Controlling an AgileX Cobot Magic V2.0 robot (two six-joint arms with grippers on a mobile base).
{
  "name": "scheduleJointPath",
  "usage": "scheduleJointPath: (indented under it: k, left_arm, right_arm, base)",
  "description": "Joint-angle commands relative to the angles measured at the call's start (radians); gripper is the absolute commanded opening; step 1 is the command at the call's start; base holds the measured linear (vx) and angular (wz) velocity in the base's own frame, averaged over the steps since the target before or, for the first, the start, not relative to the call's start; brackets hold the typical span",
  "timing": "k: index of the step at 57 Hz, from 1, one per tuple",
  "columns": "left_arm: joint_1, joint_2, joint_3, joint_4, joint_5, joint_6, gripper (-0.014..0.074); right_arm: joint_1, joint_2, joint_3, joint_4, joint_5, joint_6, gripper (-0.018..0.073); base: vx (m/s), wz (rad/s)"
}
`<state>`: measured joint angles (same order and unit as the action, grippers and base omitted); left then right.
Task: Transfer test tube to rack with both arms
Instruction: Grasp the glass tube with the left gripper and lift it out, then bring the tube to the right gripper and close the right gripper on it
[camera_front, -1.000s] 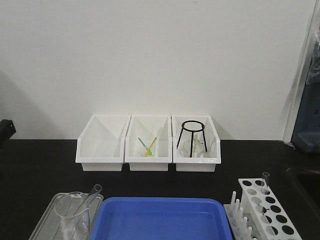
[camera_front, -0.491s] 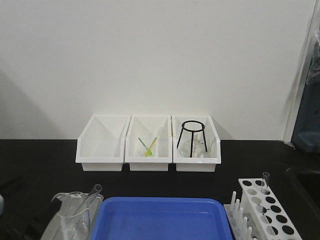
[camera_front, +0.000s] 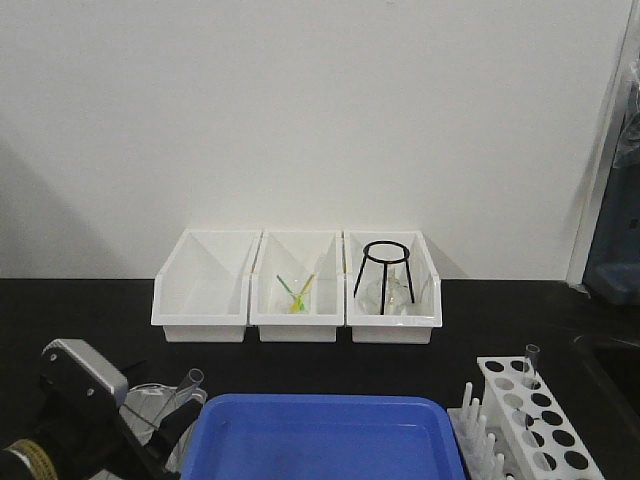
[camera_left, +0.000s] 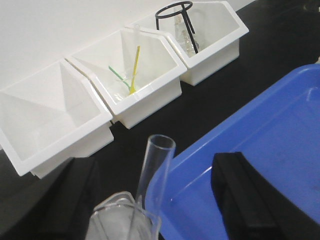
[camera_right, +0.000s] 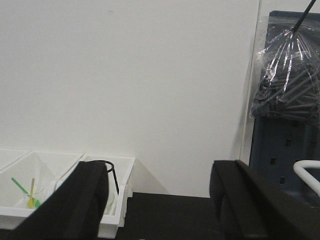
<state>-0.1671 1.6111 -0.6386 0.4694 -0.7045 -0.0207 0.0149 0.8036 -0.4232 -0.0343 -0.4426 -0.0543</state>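
My left gripper picks up the test tube just below its open rim (camera_left: 157, 162) next, which leaves the test tube's lower end (camera_left: 143, 225) free for my other gripper.
A clear test tube (camera_front: 183, 393) leans out of a clear beaker (camera_front: 150, 405) at the front left. In the left wrist view the tube (camera_left: 155, 167) stands between my left gripper's open fingers (camera_left: 250, 195), untouched, with the beaker (camera_left: 122, 220) just below. My left arm (camera_front: 75, 415) is at the bottom left beside the beaker. A second tube (camera_front: 529, 365) stands in the white rack (camera_front: 530, 415) at the front right. My right gripper (camera_right: 157, 200) is open and empty, held up facing the wall; it is out of the front view.
A blue tray (camera_front: 320, 438) lies at the front centre, right of the beaker. Three white bins (camera_front: 297, 290) stand at the back; the middle one holds green and yellow sticks, the right one a black wire stand (camera_front: 383, 275). A dark cabinet (camera_right: 287, 145) stands at the far right.
My left arm has come into the front view at the bottom left and now stands by the beaker and tube. Tube, rack and bins have not moved.
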Motion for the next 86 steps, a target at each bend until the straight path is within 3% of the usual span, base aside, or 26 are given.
scheduleJointPath:
  k: [1,14,27,36,53,61,68,74,80,86]
  left_arm:
    - [0.000,0.008,-0.083,-0.013,-0.085,-0.005,0.0582]
    - [0.000,0.110,-0.198,0.076,-0.047,-0.011,0.0582]
    - [0.000,0.169,-0.228,0.075,-0.055,-0.006,0.0538]
    - [0.000,0.178,-0.228,0.073,-0.059,0.045,0.0399]
    - [0.000,0.173,-0.228,0.070,-0.105,0.053,0.0003]
    - [0.000,0.091,-0.229,0.041,-0.106,0.021,-0.0010]
    - [0.000,-0.052,-0.283,0.034,-0.023,-0.095,-0.0008]
    - [0.000,-0.161,-0.364,0.086,0.077,-0.237,-0.0007]
    - [-0.001,-0.240,-0.429,0.296,0.091,-0.493,-0.0007]
    - [-0.011,-0.263,-0.460,0.551,0.013,-0.767,-0.0003]
  right_arm:
    - [-0.002,-0.004,-0.031,-0.009,-0.094,-0.012,0.0485]
    - [-0.002,-0.004,-0.031,-0.009,-0.094,-0.012,0.0485]
    - [-0.002,-0.004,-0.031,-0.009,-0.094,-0.012,0.0485]
    - [-0.002,-0.004,-0.031,-0.009,-0.092,-0.012,0.0485]
    - [-0.002,-0.004,-0.031,-0.006,-0.092,-0.012,0.0485]
    - [-0.002,-0.004,-0.031,-0.006,-0.091,-0.011,0.0485]
    - [-0.002,-0.004,-0.031,-0.006,-0.097,0.002,0.0485]
    - [-0.002,-0.004,-0.031,-0.026,-0.115,0.054,0.0485]
    - [0.017,-0.004,-0.043,-0.132,-0.112,0.129,0.0484]
    - [0.105,-0.001,-0.047,-0.284,-0.106,0.188,0.0484]
  base:
    - [0.00,0.00]
    - [0.00,0.00]
    - [0.00,0.00]
    - [0.00,0.00]
    - [0.00,0.00]
    - [0.00,0.00]
    - [0.00,0.00]
    - [0.00,0.00]
    - [0.00,0.00]
    - [0.00,0.00]
